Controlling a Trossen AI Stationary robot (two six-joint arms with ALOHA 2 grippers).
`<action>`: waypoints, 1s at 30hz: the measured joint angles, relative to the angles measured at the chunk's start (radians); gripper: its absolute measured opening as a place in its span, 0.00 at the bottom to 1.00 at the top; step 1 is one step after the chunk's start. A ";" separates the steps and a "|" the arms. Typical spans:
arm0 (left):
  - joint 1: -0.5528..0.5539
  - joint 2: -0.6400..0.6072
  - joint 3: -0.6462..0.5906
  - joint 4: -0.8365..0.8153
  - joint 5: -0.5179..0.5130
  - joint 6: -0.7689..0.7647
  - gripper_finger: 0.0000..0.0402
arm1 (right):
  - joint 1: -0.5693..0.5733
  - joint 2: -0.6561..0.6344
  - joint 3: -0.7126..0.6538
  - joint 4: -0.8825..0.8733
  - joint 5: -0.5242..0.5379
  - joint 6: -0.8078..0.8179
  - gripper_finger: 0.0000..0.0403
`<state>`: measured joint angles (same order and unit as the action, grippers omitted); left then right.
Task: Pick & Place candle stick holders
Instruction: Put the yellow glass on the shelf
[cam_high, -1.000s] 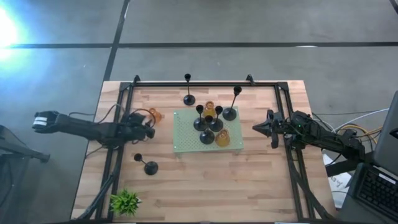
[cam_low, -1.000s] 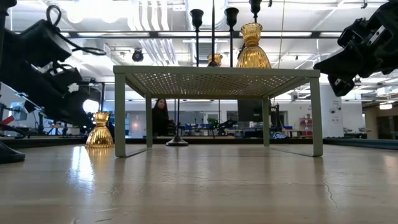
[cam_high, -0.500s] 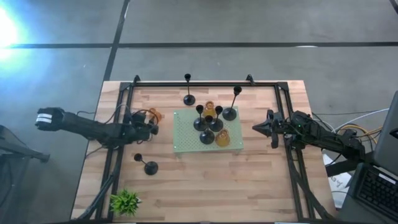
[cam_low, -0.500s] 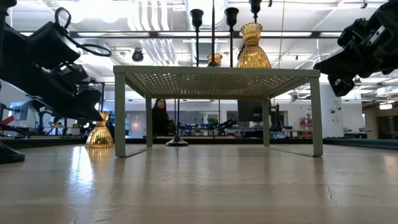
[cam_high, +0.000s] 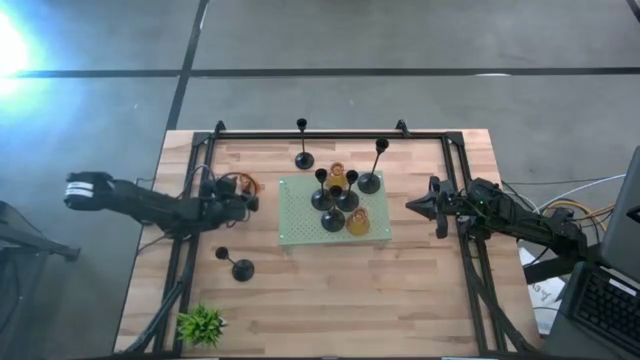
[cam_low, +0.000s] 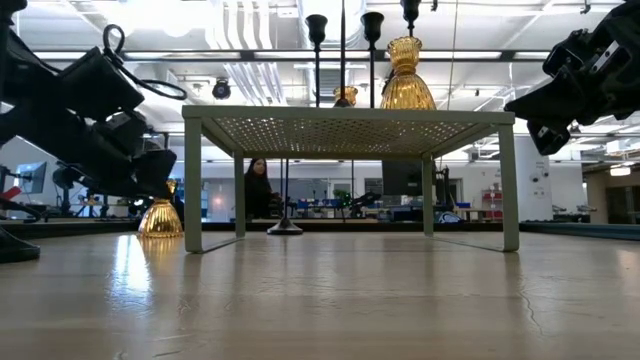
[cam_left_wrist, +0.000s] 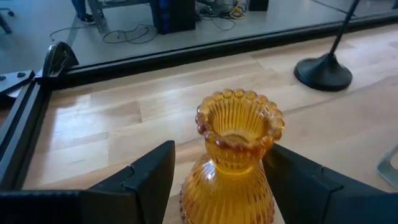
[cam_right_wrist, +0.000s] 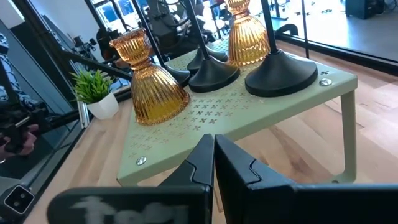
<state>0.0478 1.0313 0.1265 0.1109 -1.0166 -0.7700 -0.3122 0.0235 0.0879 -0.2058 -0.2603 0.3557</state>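
The amber glass holder is to go on the pale green stand, so the left gripper will next pick it up by its narrow neck.
An amber glass candle stick holder stands upright on its base on the wooden table, left of the pale green stand. My left gripper is open, with one finger on each side of the holder's body; in the high view the gripper sits right at the holder. The stand carries several black holders and two amber ones. My right gripper hovers shut, right of the stand, holding nothing.
Black holders stand on the table at the far edge and at the near left. A small green plant sits at the near left corner. A black frame rail runs along the table's left side.
My left gripper has moved toward the table's right and far side, up to the amber holder, tipping downward a little. Its fingers now flank the holder, which has stayed where it was.
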 joint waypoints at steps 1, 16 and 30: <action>0.007 0.010 0.000 0.017 -0.003 0.000 0.61 | 0.000 0.000 0.000 0.000 0.000 0.000 0.02; 0.107 0.179 -0.001 0.224 -0.051 0.004 0.61 | 0.000 -0.001 0.000 -0.002 0.054 -0.025 0.02; 0.145 0.385 0.005 0.460 -0.065 0.010 0.43 | 0.000 -0.001 0.000 -0.003 0.053 -0.026 0.02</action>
<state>0.1928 1.4168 0.1315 0.5710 -1.0813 -0.7600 -0.3122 0.0227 0.0875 -0.2085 -0.2073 0.3294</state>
